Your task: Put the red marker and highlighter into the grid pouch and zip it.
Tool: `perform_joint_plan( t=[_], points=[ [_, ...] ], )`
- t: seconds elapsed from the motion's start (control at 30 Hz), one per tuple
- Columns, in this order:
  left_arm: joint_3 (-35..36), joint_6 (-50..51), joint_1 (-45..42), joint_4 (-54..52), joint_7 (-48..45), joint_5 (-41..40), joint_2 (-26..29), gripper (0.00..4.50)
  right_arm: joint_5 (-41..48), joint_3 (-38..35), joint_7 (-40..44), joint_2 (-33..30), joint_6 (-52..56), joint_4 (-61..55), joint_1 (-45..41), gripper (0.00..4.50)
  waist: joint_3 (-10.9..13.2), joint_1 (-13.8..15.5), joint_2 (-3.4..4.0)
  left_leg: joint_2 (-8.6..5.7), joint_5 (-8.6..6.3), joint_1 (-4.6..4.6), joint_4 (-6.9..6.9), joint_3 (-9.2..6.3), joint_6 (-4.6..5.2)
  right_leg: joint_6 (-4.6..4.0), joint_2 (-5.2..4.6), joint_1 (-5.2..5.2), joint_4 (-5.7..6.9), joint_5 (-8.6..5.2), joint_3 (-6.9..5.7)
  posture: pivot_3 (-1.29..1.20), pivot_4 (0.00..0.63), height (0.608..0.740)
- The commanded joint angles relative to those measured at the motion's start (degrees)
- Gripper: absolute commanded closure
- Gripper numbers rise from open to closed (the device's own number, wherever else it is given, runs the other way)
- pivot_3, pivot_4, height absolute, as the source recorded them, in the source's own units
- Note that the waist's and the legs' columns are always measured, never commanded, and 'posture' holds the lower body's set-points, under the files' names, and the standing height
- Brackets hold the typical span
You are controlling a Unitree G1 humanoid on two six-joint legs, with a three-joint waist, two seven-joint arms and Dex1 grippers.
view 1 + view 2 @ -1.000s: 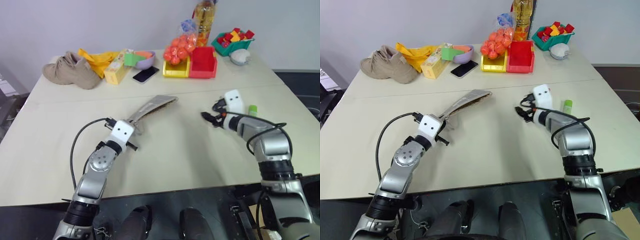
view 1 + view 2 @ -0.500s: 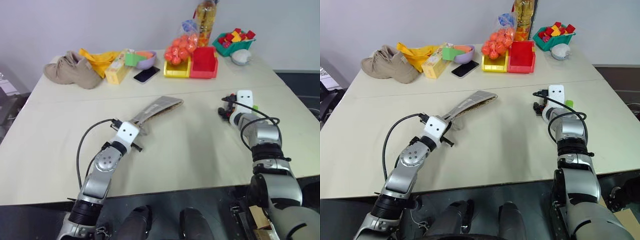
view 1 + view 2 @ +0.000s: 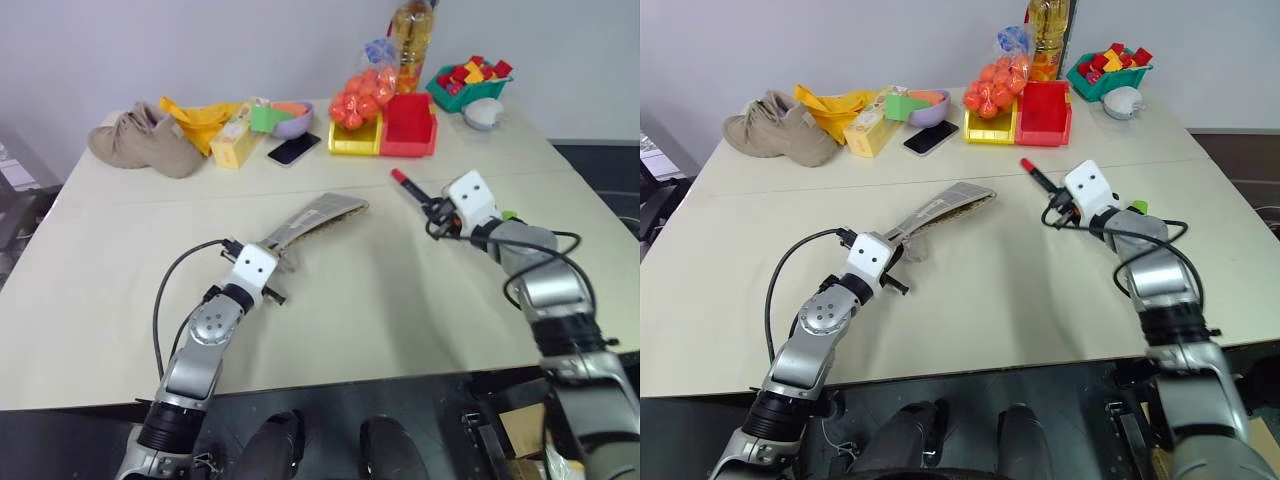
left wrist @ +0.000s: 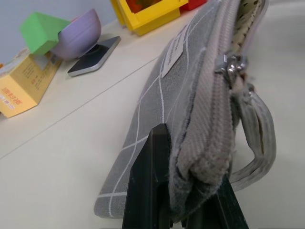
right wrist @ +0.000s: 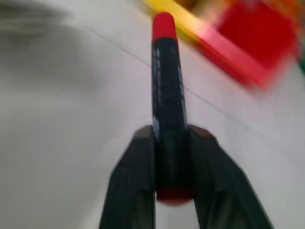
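My right gripper needs to move the red marker (image 3: 412, 189) toward the grid pouch (image 3: 318, 213) before it opens. The marker is hanging above the table, short of the pouch.
The grid pouch (image 3: 318, 213), grey with thin white lines, stands on edge at mid-table, its zipper pull (image 4: 231, 64) at the upper edge. My left gripper (image 3: 273, 258) is shut on the pouch's near end (image 4: 190, 95). The red marker (image 3: 412, 189) has a dark barrel and a red tip. It is held off the table, tip pointing up and toward the bins, with my right gripper (image 3: 433, 208) shut on its rear part (image 5: 167, 95). The light-green highlighter (image 3: 509, 214) lies on the table just behind my right forearm, mostly hidden.
Along the far edge of the table (image 3: 360, 310) sit a tan shoe (image 3: 140, 142), a yellow cloth, a yellow box, a purple bowl, a phone (image 3: 292, 149), a yellow bin (image 3: 352, 142) with bagged oranges, a red bin (image 3: 408, 126), a bottle and a green basket (image 3: 466, 86).
My right gripper dipped to the table near the highlighter, closed on the red marker and lifted it up and left. The left gripper and pouch stayed put.
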Motion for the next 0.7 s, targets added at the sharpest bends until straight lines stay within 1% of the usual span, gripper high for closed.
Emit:
perform_joint_plan(
  t=[0.03, 0.13, 0.33, 0.57, 0.7],
  points=[
    [0.39, -1.47, -0.49, -0.81, -0.81, -0.83, 0.16, 4.50, 1.06, 0.06, 5.58, -2.24, -1.83, -6.65, 1.53, 4.09, 0.00, -0.13, 0.00, 0.00, 0.00, 0.00, 0.03, 0.00, 0.00, 0.00, 0.00, 0.02, 0.00, 0.01, 0.00, 0.00, 0.150, 0.740],
    [0.28, -1.73, -0.87, -0.49, -1.17, -0.76, 0.05, 4.50, 1.44, 0.02, 7.66, -2.52, -1.04, -8.93, 2.33, 4.09, 0.00, -0.12, 0.00, 0.01, 0.00, 0.01, 0.05, -0.01, -0.01, 0.00, 0.00, 0.01, 0.01, 0.02, 0.01, 0.00, 0.150, 0.740],
    [0.43, -1.71, -1.36, -0.14, -1.33, -0.65, -0.14, 4.50, 0.73, -0.08, 9.07, -1.82, -1.61, -8.50, 2.08, 4.09, 0.00, 0.13, -0.01, 0.00, 0.00, 0.00, 0.04, 0.00, 0.00, 0.00, -0.02, 0.01, -0.01, 0.01, 0.01, 0.00, 0.150, 0.740],
    [0.37, -1.69, -1.53, 0.07, -1.46, -0.43, -0.11, 4.50, 4.27, -1.83, 13.20, -2.10, -1.57, -10.06, 3.09, 4.09, 0.00, 0.11, -0.01, 0.00, 0.00, 0.00, 0.04, 0.00, 0.00, 0.00, -0.02, 0.01, -0.01, 0.02, 0.01, 0.00, 0.150, 0.740],
    [0.15, -1.78, -1.61, 0.17, -1.58, -0.37, -0.20, 4.50, 4.30, -1.60, 14.51, -2.77, -1.50, -11.32, 3.80, 4.09, 0.00, 0.11, -0.01, 0.00, 0.00, 0.00, 0.04, 0.00, 0.00, 0.00, -0.02, 0.01, -0.01, 0.02, 0.01, 0.00, 0.150, 0.740]
  ],
)
